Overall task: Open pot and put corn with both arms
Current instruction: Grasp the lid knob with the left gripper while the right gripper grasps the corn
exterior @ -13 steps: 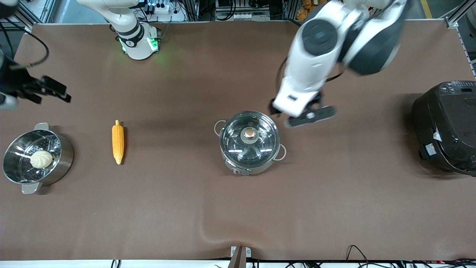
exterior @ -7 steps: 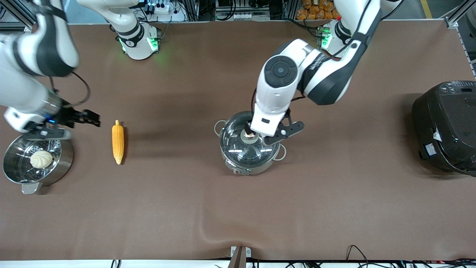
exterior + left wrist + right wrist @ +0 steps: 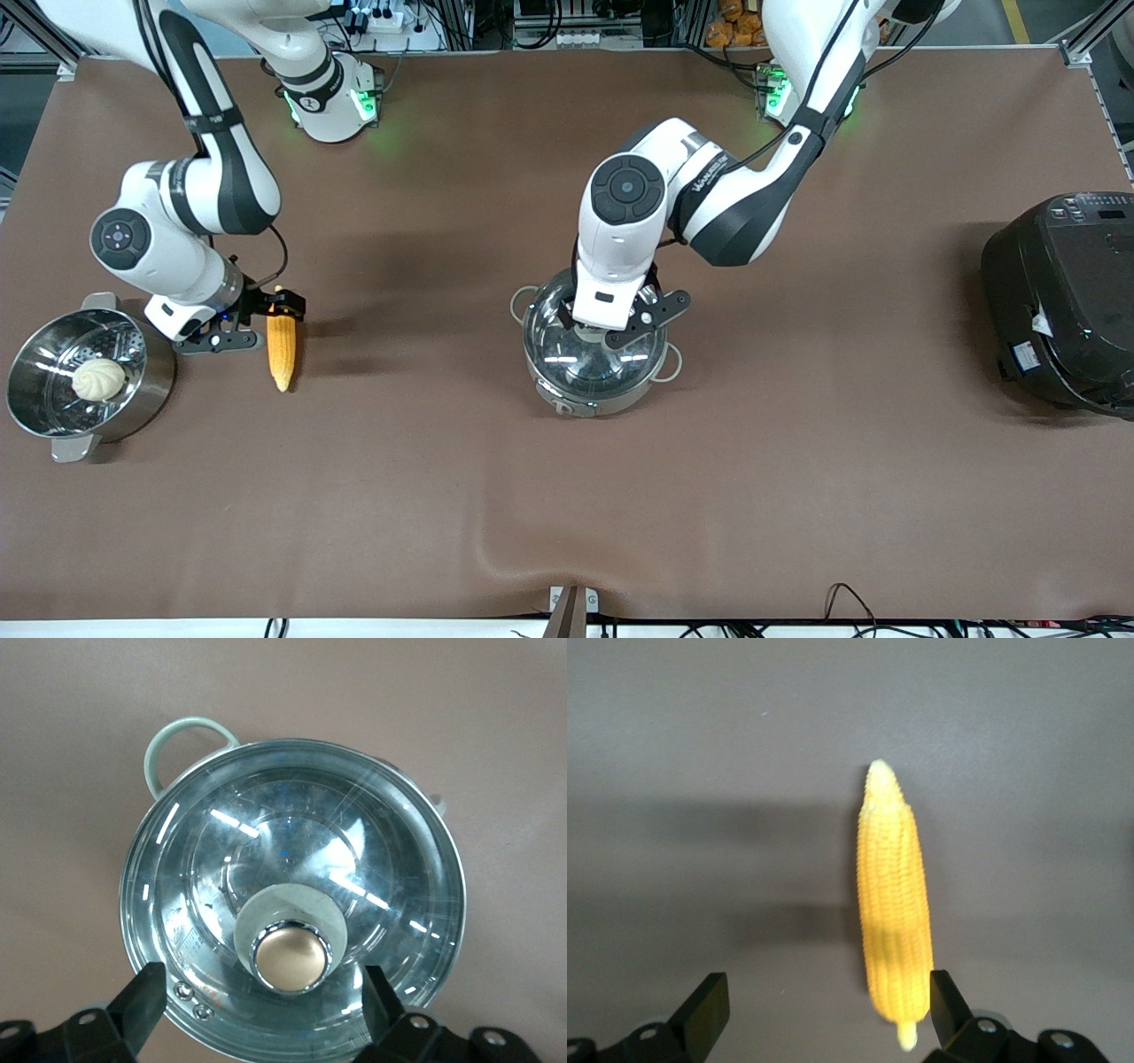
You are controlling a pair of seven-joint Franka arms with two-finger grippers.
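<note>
The right gripper grabs the yellow corn by its stub end [image 3: 904, 1017] next. That leaves the yellow corn's tapered tip [image 3: 881, 774] free to enter the steel pot.
The steel pot [image 3: 567, 390] stands mid-table with its glass lid [image 3: 292, 859] on. My left gripper [image 3: 595, 335] is low over the lid, open. In the left wrist view its fingers [image 3: 142, 1001] stand wide on either side of the copper knob [image 3: 291, 957], apart from it. The yellow corn [image 3: 282, 350] lies on the table toward the right arm's end. My right gripper [image 3: 257, 321] is open over the corn's end farther from the front camera. In the right wrist view the corn [image 3: 895, 904] lies close to one finger [image 3: 948, 1005], with its stub end between the jaws.
A steel steamer pot [image 3: 151, 390] with a white bun [image 3: 97, 378] in it stands beside the corn at the right arm's end. A large black cooker [image 3: 1063, 301] stands at the left arm's end. A loop handle [image 3: 182, 735] sticks out from the pot.
The left gripper has come from beside the pot to low over the lid knob. The right gripper has moved from the table's end to the corn and come down.
</note>
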